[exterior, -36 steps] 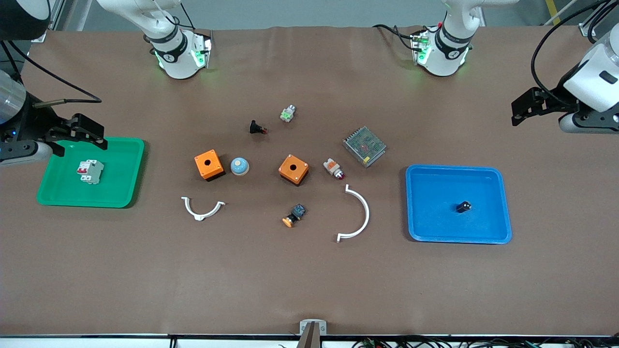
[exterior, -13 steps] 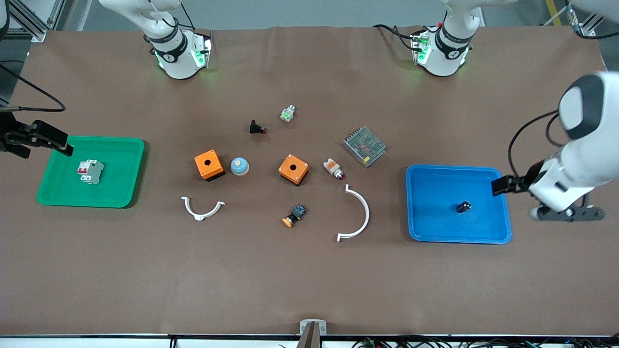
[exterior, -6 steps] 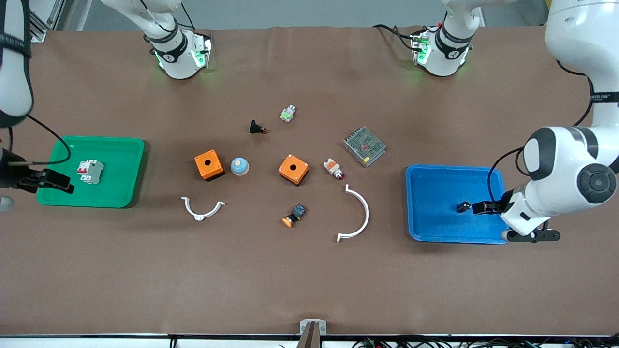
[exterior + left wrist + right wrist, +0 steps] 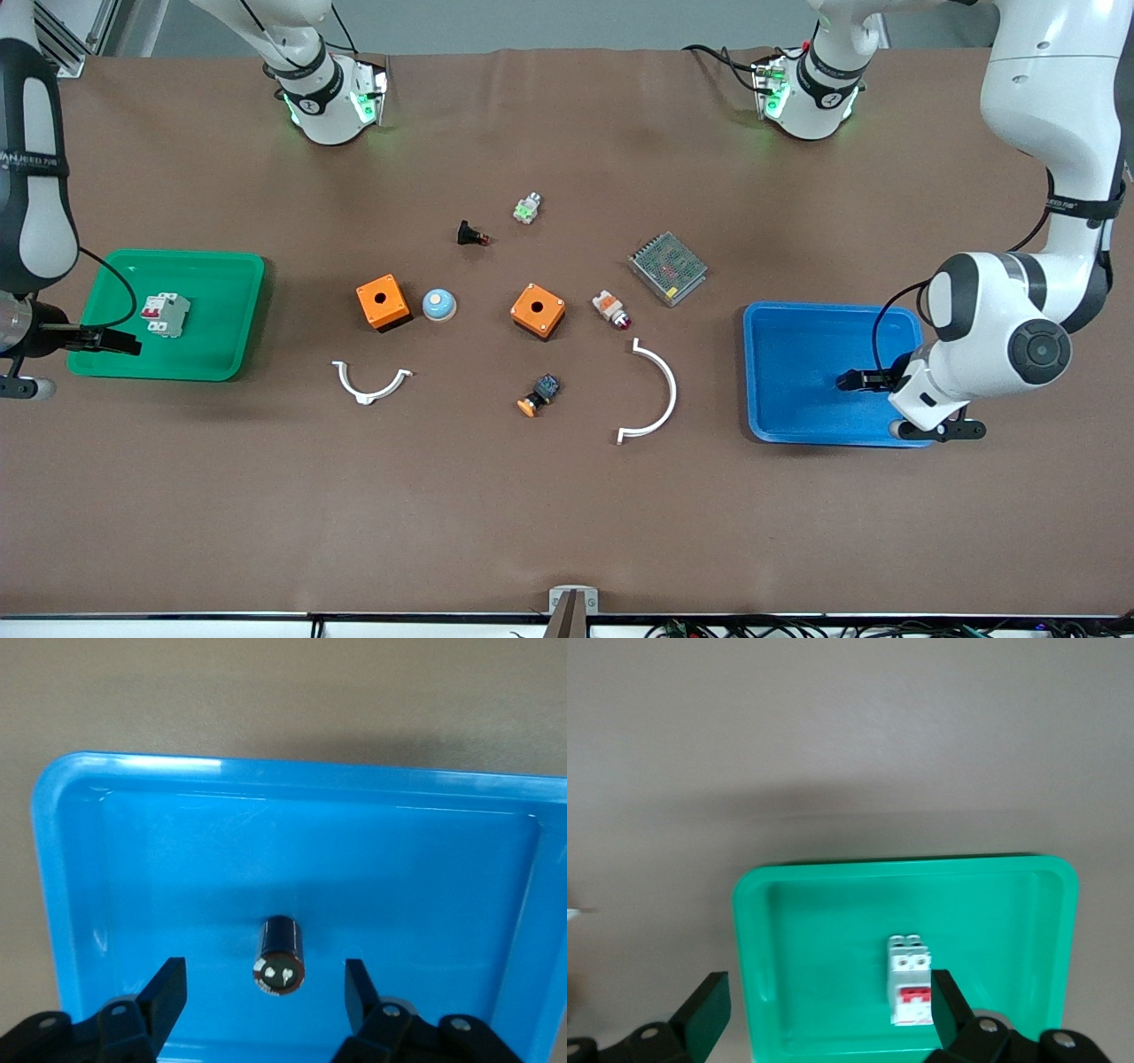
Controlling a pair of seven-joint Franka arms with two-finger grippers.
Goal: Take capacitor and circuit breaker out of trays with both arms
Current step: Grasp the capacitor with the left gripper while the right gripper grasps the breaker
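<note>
My right gripper grabs the breaker by its red-levered body (image 4: 159, 314) next, to take the circuit breaker out of the green tray (image 4: 221, 310).
The capacitor (image 4: 281, 955), a stubby black cylinder, stands upright in the blue tray (image 4: 177, 859) and is hidden by the gripper in the front view (image 4: 845, 381). My left gripper (image 4: 264, 969) is open, above the blue tray (image 4: 797, 337), with one finger on each side of the capacitor and clear gaps between. The breaker (image 4: 165, 314), white with red levers, lies in the green tray (image 4: 221, 310). My right gripper (image 4: 104, 342) is open over that tray's edge at the right arm's end. In the right wrist view the breaker (image 4: 911, 992) lies close to one finger of the gripper (image 4: 828, 994).
In the middle of the table lie two orange boxes (image 4: 382, 301) (image 4: 538, 310), a blue dome (image 4: 438, 305), two white arcs (image 4: 370, 381) (image 4: 656, 394), a mesh-covered metal unit (image 4: 667, 268), a white-and-orange lamp (image 4: 611, 308), an orange-capped button (image 4: 539, 395) and a black red-tipped part (image 4: 470, 235).
The left gripper came in from the table's end and sank towards the capacitor in the blue tray. The right gripper moved along the green tray's outer edge, nearer to the front camera. Capacitor and breaker stayed put.
</note>
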